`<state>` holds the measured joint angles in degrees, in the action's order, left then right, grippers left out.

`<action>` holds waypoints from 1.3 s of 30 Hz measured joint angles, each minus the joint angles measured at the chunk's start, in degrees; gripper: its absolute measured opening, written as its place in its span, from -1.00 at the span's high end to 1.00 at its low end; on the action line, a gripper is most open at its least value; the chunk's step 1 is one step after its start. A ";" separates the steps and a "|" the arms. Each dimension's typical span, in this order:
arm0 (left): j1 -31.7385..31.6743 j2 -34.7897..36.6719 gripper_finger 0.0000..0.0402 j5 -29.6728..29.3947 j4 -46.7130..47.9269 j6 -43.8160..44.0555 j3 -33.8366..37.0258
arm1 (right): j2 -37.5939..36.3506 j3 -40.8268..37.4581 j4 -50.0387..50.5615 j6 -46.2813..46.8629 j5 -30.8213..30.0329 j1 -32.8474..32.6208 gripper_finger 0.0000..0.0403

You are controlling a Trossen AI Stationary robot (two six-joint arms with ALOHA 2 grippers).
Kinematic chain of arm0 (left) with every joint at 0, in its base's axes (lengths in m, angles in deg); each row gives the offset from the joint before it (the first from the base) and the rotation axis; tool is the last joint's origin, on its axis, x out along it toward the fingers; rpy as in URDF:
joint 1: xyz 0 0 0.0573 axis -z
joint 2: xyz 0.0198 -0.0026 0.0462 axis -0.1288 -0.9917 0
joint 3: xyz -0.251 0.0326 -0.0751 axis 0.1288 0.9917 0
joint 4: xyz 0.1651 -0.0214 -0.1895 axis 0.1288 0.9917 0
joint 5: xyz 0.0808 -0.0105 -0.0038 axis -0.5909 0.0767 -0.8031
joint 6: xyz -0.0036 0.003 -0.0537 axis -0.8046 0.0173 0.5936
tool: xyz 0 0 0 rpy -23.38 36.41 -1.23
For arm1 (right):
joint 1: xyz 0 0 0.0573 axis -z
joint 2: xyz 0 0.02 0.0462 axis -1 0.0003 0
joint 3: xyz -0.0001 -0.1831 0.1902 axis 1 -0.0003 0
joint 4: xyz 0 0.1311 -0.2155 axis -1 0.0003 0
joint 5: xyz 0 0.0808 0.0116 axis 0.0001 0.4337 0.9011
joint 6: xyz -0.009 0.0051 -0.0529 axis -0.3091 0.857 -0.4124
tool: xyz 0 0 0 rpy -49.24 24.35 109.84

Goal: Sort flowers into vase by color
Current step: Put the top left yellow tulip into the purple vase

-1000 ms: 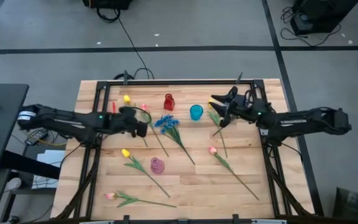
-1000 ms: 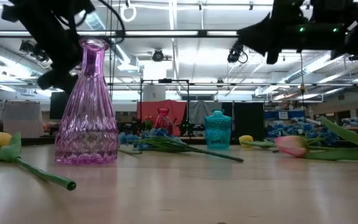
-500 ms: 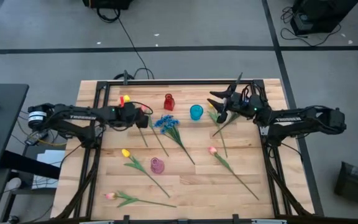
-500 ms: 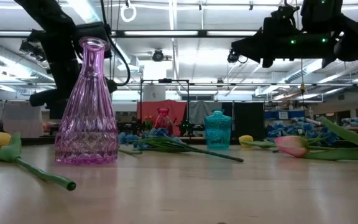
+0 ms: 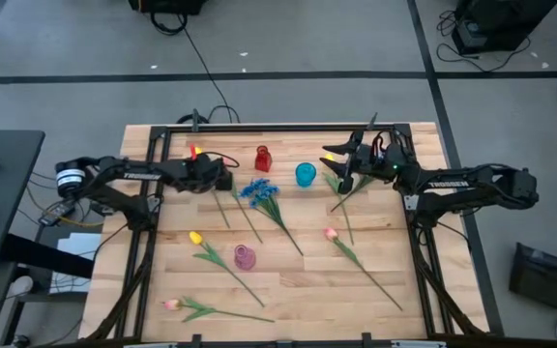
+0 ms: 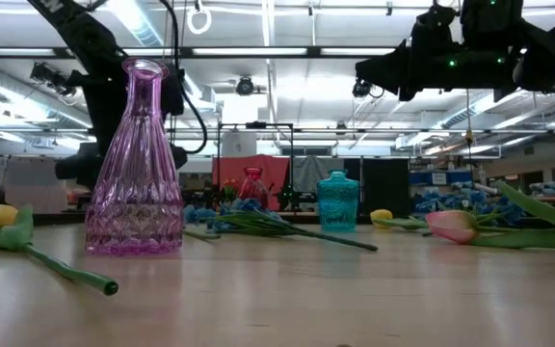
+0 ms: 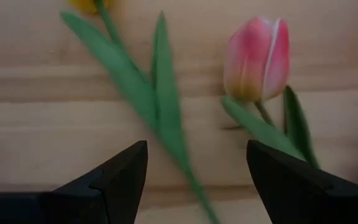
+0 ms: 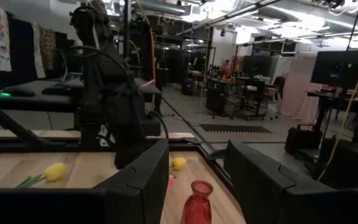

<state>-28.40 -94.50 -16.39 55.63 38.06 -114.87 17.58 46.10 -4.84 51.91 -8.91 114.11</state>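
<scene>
I need to grab the stem just below the leaves with my left gripper next, which leaves the tulip's yellow bloom [image 7: 89, 6] free for sorting into a vase.
Flowers lie scattered on the wooden table [image 5: 288, 290]. My left gripper [image 7: 197, 180] is open and points down over the far left. The green stem [image 7: 166, 124] of a yellow tulip [image 5: 194, 152] runs between its fingers, which are not seen to touch it. A pink tulip [image 7: 257, 59] lies beside it. My right gripper [image 5: 339, 166] is open and level, high over another yellow tulip [image 6: 381, 218] that rests on the table. The red vase [image 5: 262, 158], teal vase [image 5: 305, 174] and pink vase [image 5: 245, 257] stand upright.
Blue blooms [image 5: 259, 190] lie in the middle of the table. A yellow tulip [image 5: 195, 237] lies left of the pink vase. One pink tulip [image 5: 331, 233] lies at the right and another [image 5: 170, 304] at the near left. A black frame [image 5: 278, 127] runs along the far edge.
My left gripper has swung toward the table's far edge and come down over the yellow and pink tulips at the far left, staying open. My right gripper has rolled a little in place.
</scene>
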 joint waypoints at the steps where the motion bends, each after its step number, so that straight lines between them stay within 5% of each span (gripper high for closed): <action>1: -0.47 -0.44 -0.39 0.31 -0.44 0.01 0.00 | 0.00 0.00 0.00 0.00 0.00 0.01 0.14; 12: -1.77 -4.54 -0.34 2.17 -0.46 -0.57 0.02 | 0.00 0.00 0.22 -0.33 -0.01 0.01 0.14; 27: -2.27 -4.85 0.93 2.21 -0.44 -4.78 0.00 | 0.00 0.00 0.74 -1.07 -0.01 0.01 0.14; 33: -2.24 -1.23 0.93 2.55 1.62 -8.01 -1.58 | 0.00 0.00 1.13 -1.53 -0.03 0.01 0.14; 39: -1.67 3.32 0.96 -4.67 1.10 -15.28 -7.96 | 0.00 0.00 2.21 -1.92 -1.59 0.91 0.14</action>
<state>-30.07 -91.18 -21.06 56.73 22.78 -122.82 17.58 46.10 -2.62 49.99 -10.50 115.01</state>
